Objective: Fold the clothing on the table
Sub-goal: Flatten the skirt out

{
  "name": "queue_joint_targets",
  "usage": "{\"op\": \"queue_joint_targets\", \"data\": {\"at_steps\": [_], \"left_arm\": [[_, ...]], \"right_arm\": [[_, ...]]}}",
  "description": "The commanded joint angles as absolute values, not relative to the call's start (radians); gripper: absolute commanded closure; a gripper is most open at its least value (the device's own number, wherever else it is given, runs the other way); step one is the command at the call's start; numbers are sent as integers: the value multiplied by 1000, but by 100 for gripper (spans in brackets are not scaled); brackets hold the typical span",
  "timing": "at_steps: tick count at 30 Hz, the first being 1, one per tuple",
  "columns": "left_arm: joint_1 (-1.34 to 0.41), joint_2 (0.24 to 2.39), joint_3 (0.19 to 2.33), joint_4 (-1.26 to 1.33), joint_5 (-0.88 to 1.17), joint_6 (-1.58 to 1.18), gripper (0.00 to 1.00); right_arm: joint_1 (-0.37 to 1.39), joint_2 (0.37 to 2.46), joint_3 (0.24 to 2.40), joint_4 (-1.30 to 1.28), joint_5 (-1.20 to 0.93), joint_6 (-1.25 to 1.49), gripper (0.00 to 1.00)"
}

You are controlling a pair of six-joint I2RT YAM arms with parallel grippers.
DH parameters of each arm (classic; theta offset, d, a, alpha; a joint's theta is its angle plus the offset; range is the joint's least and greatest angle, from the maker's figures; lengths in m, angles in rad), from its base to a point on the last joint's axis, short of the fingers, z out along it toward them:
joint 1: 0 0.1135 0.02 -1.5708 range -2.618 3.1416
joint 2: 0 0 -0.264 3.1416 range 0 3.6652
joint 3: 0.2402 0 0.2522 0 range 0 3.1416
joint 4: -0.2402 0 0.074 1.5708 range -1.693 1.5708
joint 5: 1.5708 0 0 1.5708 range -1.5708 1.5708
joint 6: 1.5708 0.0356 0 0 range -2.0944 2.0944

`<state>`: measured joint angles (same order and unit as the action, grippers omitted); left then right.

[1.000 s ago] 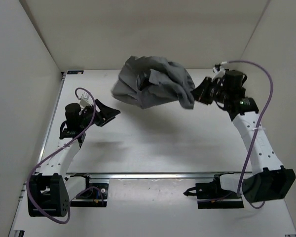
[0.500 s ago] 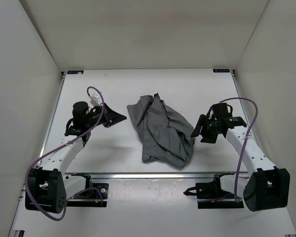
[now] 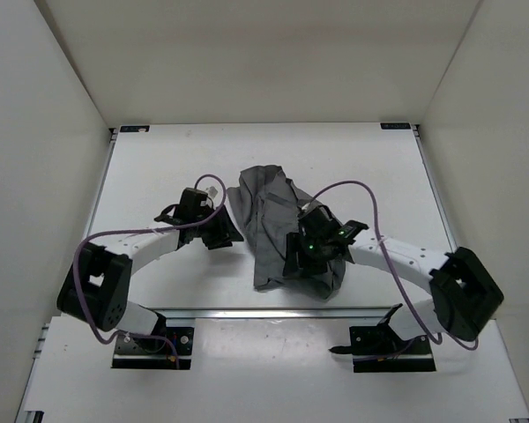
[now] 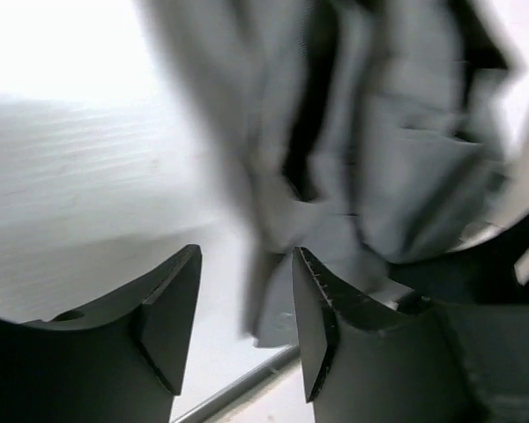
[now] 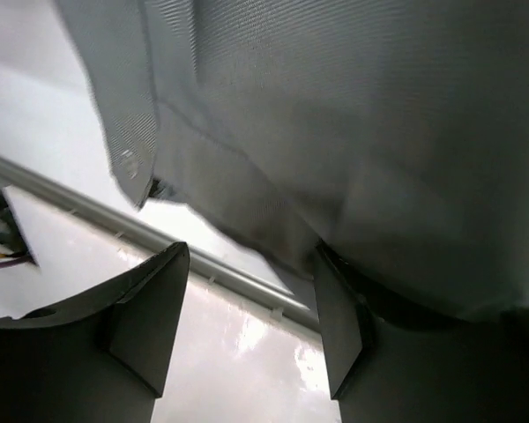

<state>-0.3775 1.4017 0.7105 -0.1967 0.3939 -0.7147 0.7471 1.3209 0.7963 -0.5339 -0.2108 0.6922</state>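
Note:
My right gripper takes hold of the clothing [image 3: 273,220] by its loose near edge [image 3: 289,283] next, to stretch the crumpled clothing open and flat for folding.
The clothing [image 3: 273,220] is a crumpled mid-grey garment lying in a heap at the middle of the white table [image 3: 159,167]. My left gripper [image 3: 224,233] sits low at the heap's left edge. In the left wrist view, the left gripper [image 4: 245,264] is open, with the clothing [image 4: 406,150] just beyond its tips. My right gripper [image 3: 293,256] hovers over the near right part of the heap. In the right wrist view, the right gripper [image 5: 251,264] is open with nothing clamped. The clothing [image 5: 335,115] hangs close ahead and brushes its right finger [image 5: 335,326].
A silver rail [image 3: 247,310] runs along the table's near edge, just in front of the clothing's near end, and shows in the right wrist view. White walls bound the table on three sides. Purple cables loop from both arms.
The clothing, held up in the air by the right gripper a second ago, now lies on the table. The right gripper has opened. Both arms have swung inward to the heap.

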Motion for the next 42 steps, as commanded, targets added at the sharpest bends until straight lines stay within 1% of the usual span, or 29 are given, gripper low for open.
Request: {"op": "queue_joint_targets", "data": {"at_steps": [1, 4, 6, 9, 10, 11, 12, 13, 14, 15, 16, 17, 19, 21, 23, 24, 25, 26, 28, 29, 32, 34, 37, 39, 40, 42], "left_arm": [[-432, 1446, 765, -219, 290, -725, 44], [-457, 1514, 775, -175, 282, -765, 40], [-472, 1555, 787, -152, 294, -788, 40], [-515, 1580, 807, -101, 259, -843, 40], [-521, 1591, 807, -77, 253, -862, 40], [-526, 1612, 821, -57, 255, -870, 40], [-529, 1618, 827, -52, 259, -880, 41], [-526, 1658, 851, -60, 262, -881, 43], [-534, 1689, 864, -55, 274, -882, 50], [-525, 1715, 885, -55, 282, -890, 59], [-528, 1726, 888, -32, 299, -906, 82], [-534, 1732, 885, -9, 310, -914, 100], [-523, 1735, 893, 17, 299, -925, 100], [-520, 1743, 919, -44, 279, -885, 100], [-494, 1726, 934, -93, 258, -842, 100], [-473, 1727, 925, -103, 262, -833, 100], [-435, 1701, 914, -107, 270, -819, 100], [-434, 1694, 908, -110, 270, -819, 100], [-399, 1660, 891, -129, 272, -793, 100], [-399, 1639, 887, -143, 268, -779, 100], [-376, 1583, 870, -163, 285, -746, 100], [-362, 1545, 854, -144, 322, -747, 100], [-328, 1525, 908, -110, 371, -761, 100], [-304, 1558, 1061, -115, 402, -764, 100], [-298, 1571, 1118, -141, 414, -746, 100], [-270, 1621, 1341, -262, 433, -707, 100]], "right_arm": [[788, 1426, 827, -425, -192, 759, 44], [808, 1532, 870, -423, -193, 753, 43], [821, 1583, 881, -428, -201, 753, 43], [833, 1623, 887, -437, -213, 747, 43], [830, 1640, 893, -430, -218, 749, 49], [833, 1652, 897, -434, -219, 735, 62], [834, 1663, 903, -445, -222, 733, 68], [831, 1669, 908, -448, -225, 718, 81], [834, 1674, 913, -446, -233, 713, 100], [839, 1678, 914, -448, -247, 707, 100], [839, 1669, 914, -456, -253, 690, 100], [831, 1666, 922, -472, -265, 678, 100], [821, 1625, 930, -512, -256, 640, 100], [792, 1550, 927, -541, -256, 592, 100], [729, 1412, 905, -600, -271, 554, 99], [665, 1384, 894, -607, -296, 548, 100], [549, 1277, 846, -618, -357, 531, 100], [548, 1241, 824, -626, -357, 519, 100], [374, 1151, 756, -614, -454, 493, 100], [330, 1106, 720, -620, -474, 468, 100], [151, 1069, 670, -684, -500, 387, 100], [118, 1062, 664, -689, -497, 355, 100], [69, 1113, 745, -631, -486, 342, 100], [54, 1237, 941, -618, -511, 338, 100], [42, 1267, 998, -614, -529, 344, 100], [51, 1368, 1243, -638, -517, 333, 100]]}}
